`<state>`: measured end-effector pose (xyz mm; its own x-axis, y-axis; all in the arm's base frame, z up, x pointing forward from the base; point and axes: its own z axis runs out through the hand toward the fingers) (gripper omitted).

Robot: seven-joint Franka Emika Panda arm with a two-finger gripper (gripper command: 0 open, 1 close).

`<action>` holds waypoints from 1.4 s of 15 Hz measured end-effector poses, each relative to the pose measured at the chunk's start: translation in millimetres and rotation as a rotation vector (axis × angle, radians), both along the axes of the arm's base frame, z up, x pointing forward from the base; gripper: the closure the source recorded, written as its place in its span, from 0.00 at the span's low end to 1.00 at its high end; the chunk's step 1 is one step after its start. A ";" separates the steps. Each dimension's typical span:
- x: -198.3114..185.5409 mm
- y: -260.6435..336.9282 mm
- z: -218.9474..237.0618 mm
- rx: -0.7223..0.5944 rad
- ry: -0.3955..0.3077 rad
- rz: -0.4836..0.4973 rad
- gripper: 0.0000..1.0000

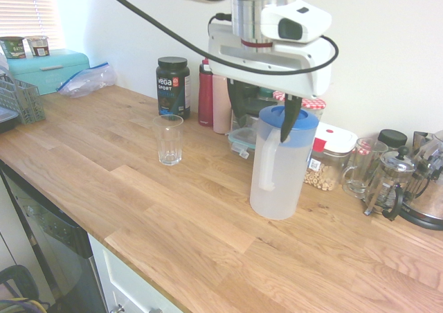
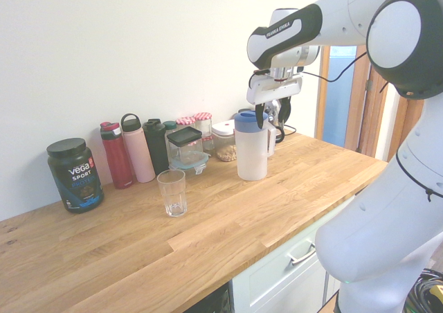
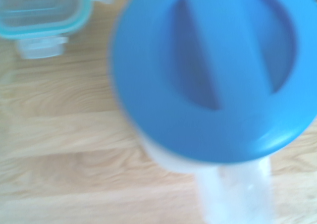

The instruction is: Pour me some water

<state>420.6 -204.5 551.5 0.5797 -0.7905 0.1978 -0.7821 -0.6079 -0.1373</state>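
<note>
My gripper's fingers are still high beside the blue lid (image 2: 248, 121), short of the grip, so it moves lower before closing on the white handle's grip (image 2: 271, 140).
A tall frosted plastic jug (image 1: 278, 167) with a round blue lid (image 1: 294, 121) and a white handle (image 1: 265, 162) stands upright on the wooden counter (image 1: 138, 209). No water shows through the frosted wall. My gripper (image 1: 266, 115) hangs right over the lid, open, with one dark finger (image 1: 288, 122) reaching down beside the lid's rim; it holds nothing. The second exterior view shows the same jug (image 2: 251, 154) under the gripper (image 2: 268, 113). In the wrist view the blue lid (image 3: 213, 70) fills the upper right of the picture. An empty clear drinking glass (image 1: 168, 140) stands apart to the jug's left.
Along the wall stand a dark Vega tub (image 1: 173, 86), a red bottle (image 1: 205, 95), a pink bottle (image 1: 221, 104) and a teal-rimmed food box (image 1: 243, 141). A nut jar (image 1: 325, 167), a glass mug (image 1: 360, 167) and a French press (image 1: 394, 181) crowd the jug's right.
</note>
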 end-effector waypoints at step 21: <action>27.8 -5.0 -47.4 -0.024 0.015 0.019 1.00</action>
<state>448.4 -209.5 504.1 0.5972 -0.7747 0.2076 -0.7724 -0.6253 -0.1113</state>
